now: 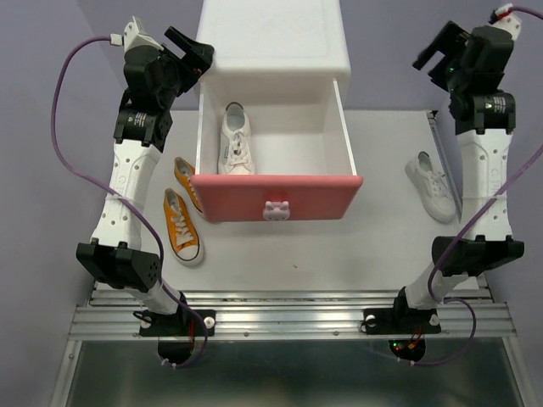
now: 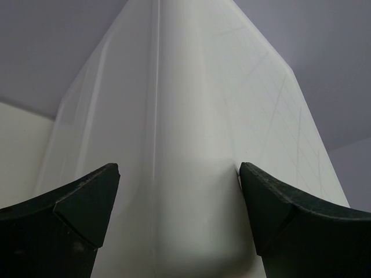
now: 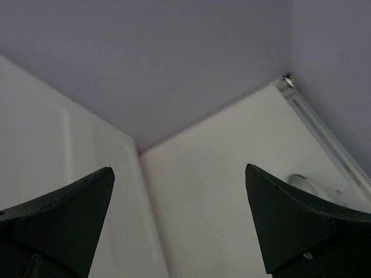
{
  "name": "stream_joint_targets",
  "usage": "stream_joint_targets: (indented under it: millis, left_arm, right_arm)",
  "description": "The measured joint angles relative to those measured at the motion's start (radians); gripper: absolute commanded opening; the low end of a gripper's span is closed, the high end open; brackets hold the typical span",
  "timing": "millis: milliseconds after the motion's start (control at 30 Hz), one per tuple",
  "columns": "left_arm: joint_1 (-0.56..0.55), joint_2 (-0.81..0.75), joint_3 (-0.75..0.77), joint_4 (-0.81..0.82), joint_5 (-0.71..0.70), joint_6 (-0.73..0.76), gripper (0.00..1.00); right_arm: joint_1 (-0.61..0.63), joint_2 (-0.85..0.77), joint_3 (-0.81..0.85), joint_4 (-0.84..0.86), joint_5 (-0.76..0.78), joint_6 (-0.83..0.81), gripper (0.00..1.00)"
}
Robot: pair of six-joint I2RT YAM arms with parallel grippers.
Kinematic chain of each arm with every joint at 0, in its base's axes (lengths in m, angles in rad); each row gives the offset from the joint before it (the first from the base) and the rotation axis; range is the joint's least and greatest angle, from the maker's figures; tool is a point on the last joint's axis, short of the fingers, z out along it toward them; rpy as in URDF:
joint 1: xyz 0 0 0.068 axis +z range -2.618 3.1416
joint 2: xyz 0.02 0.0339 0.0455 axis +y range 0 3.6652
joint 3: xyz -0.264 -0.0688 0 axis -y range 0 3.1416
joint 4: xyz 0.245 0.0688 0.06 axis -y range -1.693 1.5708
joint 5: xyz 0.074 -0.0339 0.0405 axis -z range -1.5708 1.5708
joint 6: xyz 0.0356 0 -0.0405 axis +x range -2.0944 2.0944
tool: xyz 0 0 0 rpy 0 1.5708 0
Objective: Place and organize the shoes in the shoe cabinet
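Note:
My right gripper reaches the white shoe and grabs the side of its collar (image 1: 422, 163) next, so its sole stays free to rest inside the drawer.
The white shoe cabinet (image 1: 273, 41) stands at the back centre with its upper drawer (image 1: 276, 197) pulled out, deeper pink front towards me. One white shoe (image 1: 236, 140) lies in the drawer's left half. The two orange shoes (image 1: 181, 225) (image 1: 188, 181) lie on the table left of the drawer. The other white shoe (image 1: 430, 185) lies on the table at the right; its heel shows in the right wrist view (image 3: 306, 184). My left gripper (image 1: 191, 52) is open and empty at the cabinet's left corner (image 2: 191, 145). My right gripper (image 1: 437, 51) is open and empty, raised right of the cabinet.
A bunny-shaped knob (image 1: 277, 209) sits on the drawer front. The lower drawer is hidden under the open one. A metal rail (image 1: 441, 153) runs along the table's right edge. The white table (image 3: 232, 174) meets a purple wall behind.

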Motion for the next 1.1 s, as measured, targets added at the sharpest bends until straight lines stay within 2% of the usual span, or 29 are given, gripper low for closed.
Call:
stream_joint_targets:
  millis: [67,200,433,600,1100]
  left_arm:
    - [0.000,0.000,0.000,0.000,0.000,0.000,0.94]
    - [0.000,-0.003,-0.003,0.001,0.000,0.000,0.94]
    - [0.005,-0.019,-0.032,0.015,-0.014,-0.001,0.94]
    - [0.011,-0.046,-0.073,0.036,-0.025,-0.003,0.94]
    - [0.012,-0.069,-0.102,0.046,-0.068,-0.009,0.94]
  right_arm:
    - [-0.138,0.006,-0.043,-0.103,-0.019,-0.023,1.00]
    - [-0.236,0.031,-0.159,-0.248,0.038,-0.132,1.00]
    - [-0.218,0.106,-0.391,-0.306,0.135,-0.386,1.00]
    - [-0.219,0.196,-0.459,-0.288,0.179,-0.479,1.00]
    - [-0.229,0.337,-0.535,-0.150,0.190,-0.576,1.00]
